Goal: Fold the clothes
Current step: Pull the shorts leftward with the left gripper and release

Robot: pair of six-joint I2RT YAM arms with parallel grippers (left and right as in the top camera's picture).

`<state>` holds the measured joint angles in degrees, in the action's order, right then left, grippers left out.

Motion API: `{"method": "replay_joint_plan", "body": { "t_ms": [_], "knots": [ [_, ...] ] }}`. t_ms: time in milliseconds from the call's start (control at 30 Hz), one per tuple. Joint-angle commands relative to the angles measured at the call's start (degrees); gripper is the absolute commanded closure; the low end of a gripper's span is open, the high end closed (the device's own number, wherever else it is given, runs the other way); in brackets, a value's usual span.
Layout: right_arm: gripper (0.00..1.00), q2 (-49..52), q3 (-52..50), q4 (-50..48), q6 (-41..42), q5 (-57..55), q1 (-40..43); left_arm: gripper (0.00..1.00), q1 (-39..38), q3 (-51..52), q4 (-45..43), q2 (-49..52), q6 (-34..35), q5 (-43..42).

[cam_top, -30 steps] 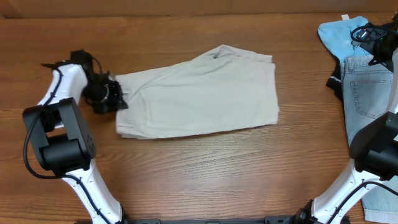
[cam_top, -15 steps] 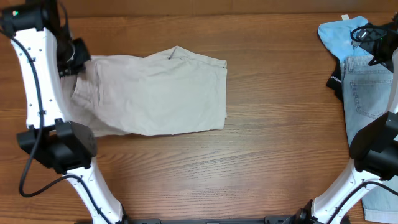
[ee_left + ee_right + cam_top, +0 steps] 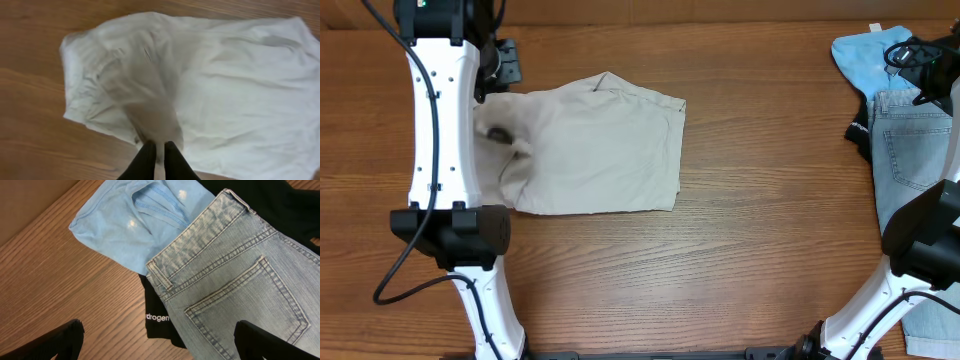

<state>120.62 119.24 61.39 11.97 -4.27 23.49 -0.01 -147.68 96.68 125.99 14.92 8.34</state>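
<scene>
The fold (image 3: 519, 150) in my fingers hangs bunched above the wooden tabletop, so I need to spread the khaki shorts (image 3: 600, 140) flat by moving about 9 cm down and about 9 cm to the left before opening my left gripper.
The pale beige khaki shorts (image 3: 600, 140) lie on the wooden table left of centre, with their left end bunched and lifted. My left gripper (image 3: 500, 70) is shut on a pinch of that fabric. In the left wrist view the fingers (image 3: 159, 150) clamp a raised fold of the shorts (image 3: 225, 75). My right gripper (image 3: 920, 55) hovers open and empty over the pile at the far right. Its view (image 3: 160, 335) shows the light-blue denim shorts (image 3: 235, 270), the sky-blue top (image 3: 130, 225) and the black garment (image 3: 160, 320).
The pile of denim shorts (image 3: 910, 150), sky-blue top (image 3: 860, 55) and black garment (image 3: 860, 130) sits at the right edge. Bare wood (image 3: 770, 250) stretches between the shorts and the pile. My left arm stands along the shorts' left side.
My left gripper dragged the khaki shorts to the left, then swung toward the far edge and lifted their left end. The right arm and the pile have not moved.
</scene>
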Motion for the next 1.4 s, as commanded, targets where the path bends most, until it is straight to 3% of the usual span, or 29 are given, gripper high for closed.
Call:
{"method": "replay_joint_plan", "body": {
  "t_ms": [0, 200, 267, 333, 367, 400, 433, 500, 733, 1067, 1233, 1367],
  "knots": [
    [0.0, -0.59, 0.9, -0.15, 0.42, 0.11, -0.22, 0.92, 4.13, 1.29, 0.11, 4.5, 1.86, 3.04],
    [0.0, -0.59, 0.9, -0.17, 0.42, 0.11, -0.2, 0.85, 10.05, 1.29, 0.11, 10.4, 2.03, 1.88],
    [0.0, -0.59, 0.9, -0.15, 0.42, 0.11, -0.22, 0.85, 11.58, 1.29, 0.13, 11.93, 1.73, -0.48],
    [0.0, -0.59, 0.9, -0.17, 0.42, 0.13, -0.2, 0.78, 12.87, 1.29, 0.13, 13.05, 0.11, -5.2],
    [0.0, -0.59, 0.9, -0.15, 0.42, 0.11, -0.2, 0.71, 13.25, 1.29, 0.11, 13.09, -0.13, -6.21],
    [0.0, -0.59, 0.9, -0.17, 0.42, 0.11, -0.2, 0.57, 13.49, 1.29, 0.07, 13.11, -0.13, -6.47],
    [0.0, -0.59, 0.9, -0.17, 0.42, 0.11, -0.2, 0.16, 13.77, 1.29, -0.04, 13.09, -0.17, -6.03],
    [0.0, -0.59, 0.9, -0.15, 0.42, 0.11, -0.2, 0.01, 14.12, 1.29, -0.09, 13.11, -0.17, -4.39],
    [0.0, -0.59, 0.9, -0.17, 0.42, 0.11, -0.2, 0.0, 18.36, 1.44, -3.23, 13.42, -4.85, -5.29],
    [0.0, -0.59, 0.9, -0.15, 0.42, 0.11, -0.22, 0.0, 30.75, 5.14, -4.9, 13.42, -21.18, -33.62],
    [0.0, -0.59, 0.9, -0.17, 0.42, 0.11, -0.2, 0.0, 34.18, 11.82, -5.81, 13.42, -26.32, -35.54],
    [0.0, -0.59, 0.9, -0.15, 0.42, 0.11, -0.2, 0.0, 35.04, 18.56, -9.97, 13.42, -26.53, -36.7]
  ]
}}
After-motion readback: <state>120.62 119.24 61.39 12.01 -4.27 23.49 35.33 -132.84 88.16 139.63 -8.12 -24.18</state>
